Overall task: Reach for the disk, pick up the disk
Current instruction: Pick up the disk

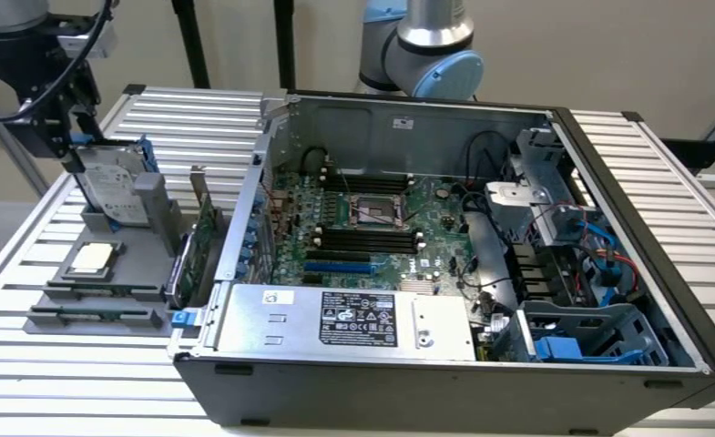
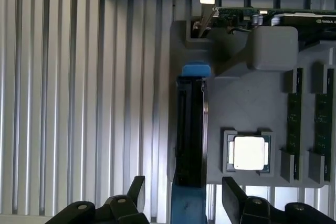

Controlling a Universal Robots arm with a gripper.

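The gripper will next grab its carrier frame's broad blue end to pick the disk out of its grey holder (image 1: 150, 218).
The disk (image 1: 112, 185) stands on edge in a grey holder (image 1: 150, 218) at the exterior view's left, its white label and blue carrier frame showing. My gripper (image 1: 73, 137) hangs just above its top edge. In the wrist view the disk (image 2: 190, 129) appears edge-on as a dark strip with blue ends. My gripper (image 2: 184, 195) is open, one black fingertip (image 2: 136, 190) on each side of the disk with a gap left on both sides. Nothing is held.
On the grey fixture (image 1: 54, 296) lie a square silver chip (image 2: 249, 153), memory sticks (image 2: 294, 121) and an upright expansion card (image 1: 199, 241). An open computer case (image 1: 648, 369) sits to the exterior view's right, and my own arm's base (image 1: 424, 55) stands behind it. The table is of ribbed metal slats (image 2: 63, 103).
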